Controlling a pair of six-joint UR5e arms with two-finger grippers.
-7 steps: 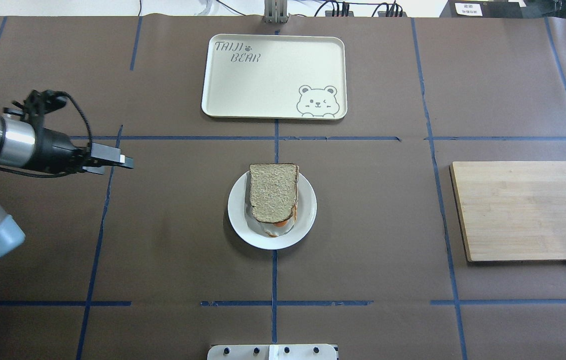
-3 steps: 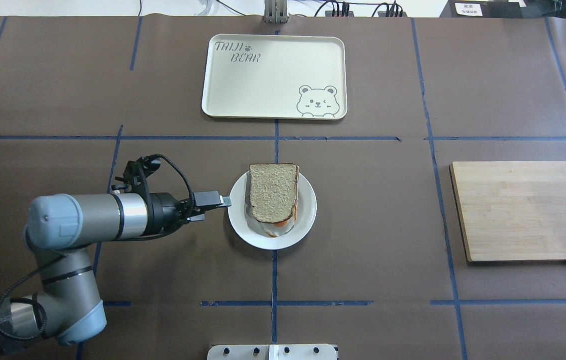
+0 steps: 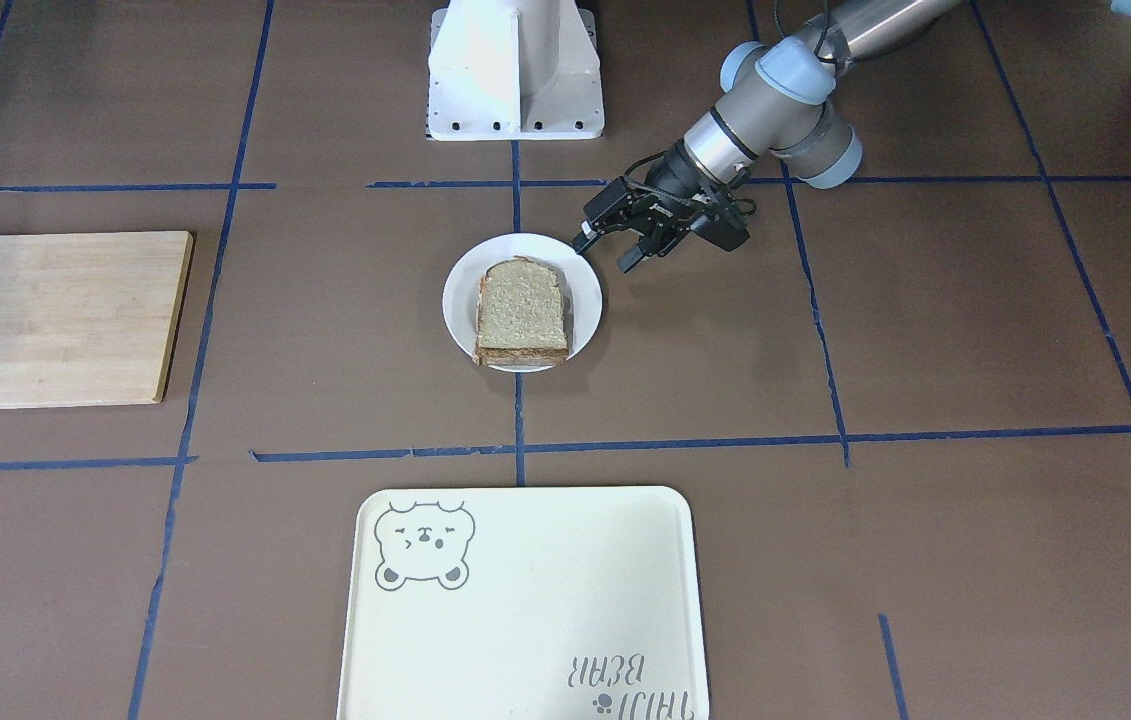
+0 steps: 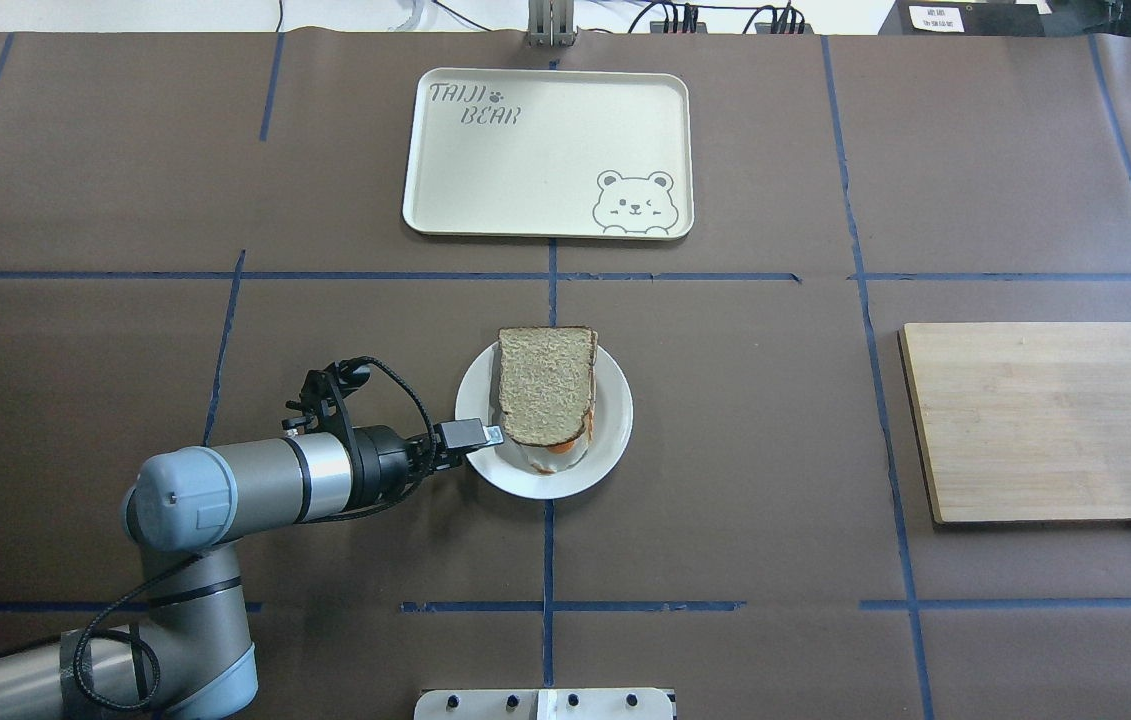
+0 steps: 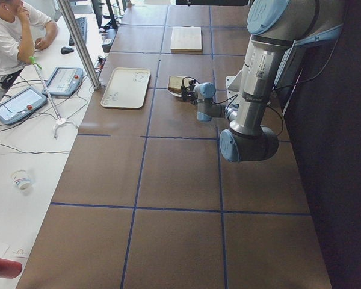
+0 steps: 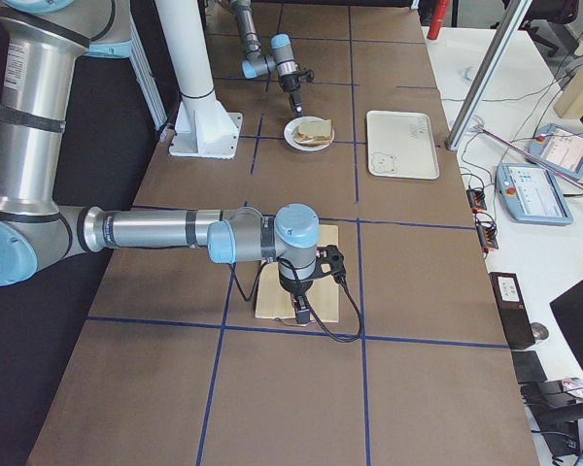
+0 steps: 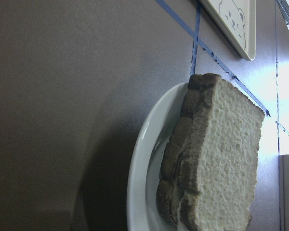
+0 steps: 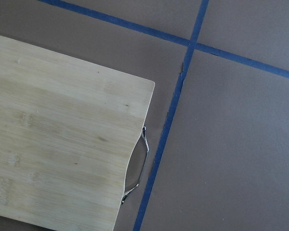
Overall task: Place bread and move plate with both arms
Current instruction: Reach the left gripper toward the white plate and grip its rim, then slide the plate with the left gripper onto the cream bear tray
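Note:
The plate needs to move onto the bear tray [image 3: 522, 600] with the sandwich undisturbed. My left gripper will grab the plate by its rim [image 3: 585, 276] next.
The bread [image 4: 545, 385], a greyish-brown slice with dark crust, lies on the white plate [image 4: 525, 482] at the table's middle, on top of a fried egg whose edge peeks out. Bread [image 3: 520, 315] and plate [image 3: 525, 248] also show in the front view, and the left wrist view shows the bread [image 7: 221, 159] and plate rim [image 7: 138, 168] close up. My left gripper [image 4: 487, 438] is open at the plate's left rim, also seen in the front view [image 3: 605, 250]. My right gripper [image 6: 299, 313] hangs over the wooden board; I cannot tell whether it is open or shut.
A cream bear tray [image 4: 545, 150] lies beyond the plate. The wooden board [image 4: 1050, 420] lies at the right, and its metal handle [image 8: 137, 166] shows in the right wrist view. The white pedestal [image 3: 515, 70] stands behind the plate.
My left arm has swung in from the far left and come down, bringing its gripper to the plate's left rim. Bread and plate have not moved.

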